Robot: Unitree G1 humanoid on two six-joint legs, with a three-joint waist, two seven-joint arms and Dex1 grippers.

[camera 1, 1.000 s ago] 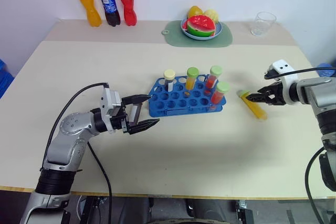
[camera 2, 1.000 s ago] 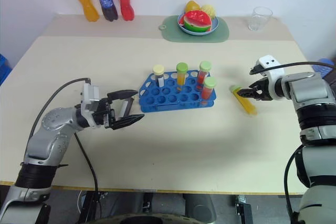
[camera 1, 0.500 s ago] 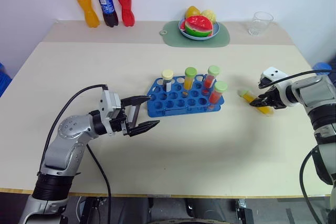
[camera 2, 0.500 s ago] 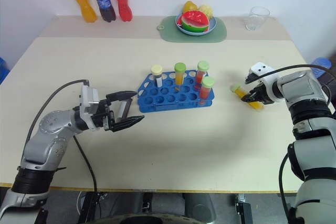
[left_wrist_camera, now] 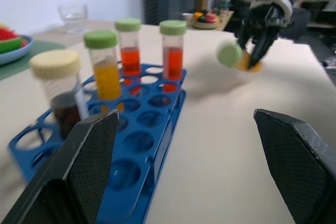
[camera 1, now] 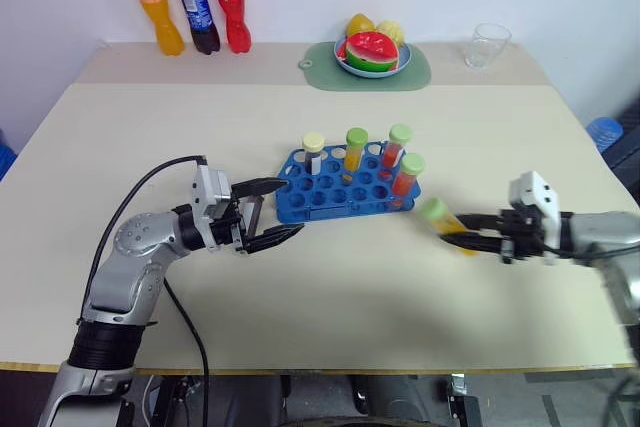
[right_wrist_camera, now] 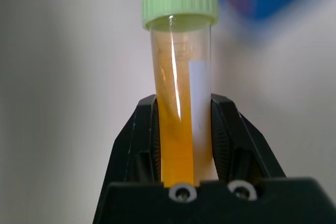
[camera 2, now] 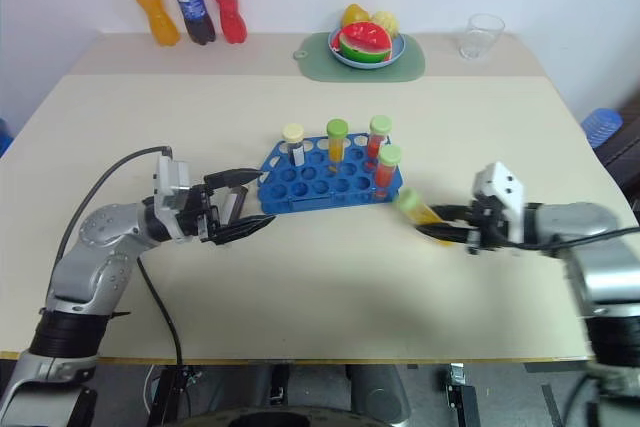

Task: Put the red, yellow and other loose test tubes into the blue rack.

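The yellow tube [camera 1: 445, 219] tilts short of the blue rack [camera 1: 345, 195] and would fall onto the table if I opened now, so my right gripper should move it about 13 cm across, over the rack, and lower it about 2 cm first.
The blue rack [camera 1: 345, 195] stands mid-table holding several upright capped tubes: one cream-capped with dark liquid [camera 1: 313, 153], one yellow [camera 1: 355, 149] and two red-orange with green caps [camera 1: 398, 146]. My right gripper [camera 1: 464, 240] is shut on a loose test tube with yellow liquid and a green cap [camera 1: 440, 218]. It holds the tube tilted above the table, just right of the rack. The right wrist view shows the fingers [right_wrist_camera: 227, 129] clamping that tube [right_wrist_camera: 178, 129]. My left gripper [camera 1: 272, 212] is open, level, beside the rack's left end [left_wrist_camera: 147, 140].
Three soda bottles [camera 1: 190, 9] stand at the back left. A green mat [camera 1: 365, 69] with a plate of fruit [camera 1: 372, 49] lies at the back centre. A clear glass [camera 1: 484, 45] stands at the back right.
My right gripper closed on the yellow tube lying on the table. It lifted the tube and carried it nearer and leftward, towards the rack. The left arm stayed still.
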